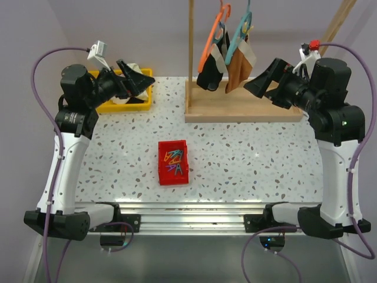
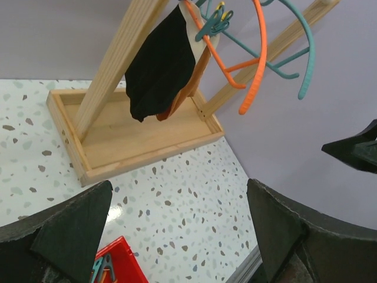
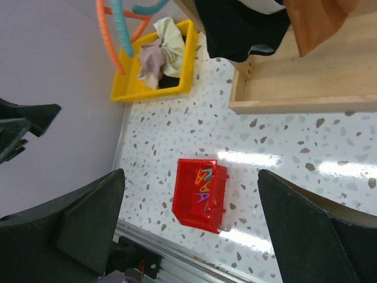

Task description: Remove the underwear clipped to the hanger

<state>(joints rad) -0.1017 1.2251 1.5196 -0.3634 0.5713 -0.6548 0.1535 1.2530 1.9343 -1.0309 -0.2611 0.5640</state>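
Observation:
My right gripper takes hold of the teal hanger by its curved outer end [image 1: 230, 53] [image 3: 124, 36] next, which leaves the clips free for removing the underwear.
Black underwear [image 1: 210, 73] and rust-brown underwear with cream parts [image 1: 237, 69] hang side by side from an orange hanger [image 1: 212, 35] and a teal hanger [image 1: 240, 26] on the wooden rack. My left gripper [image 1: 138, 79] is open and empty, held above the yellow bin, well left of the garments. My right gripper [image 1: 256, 84] is open and empty, just right of the brown garment and apart from it. In the left wrist view the black garment [image 2: 159, 65] hides most of the brown one [image 2: 191, 88]. The right wrist view shows both, black [image 3: 241, 26] and brown [image 3: 315, 23], at the top.
The rack's wooden tray base [image 1: 241, 107] and upright post [image 1: 191, 41] stand at the back centre. A yellow bin [image 1: 126, 106] with a pale cloth bundle [image 3: 159, 53] is at the back left. A red bin [image 1: 173, 162] of coloured clips sits mid-table.

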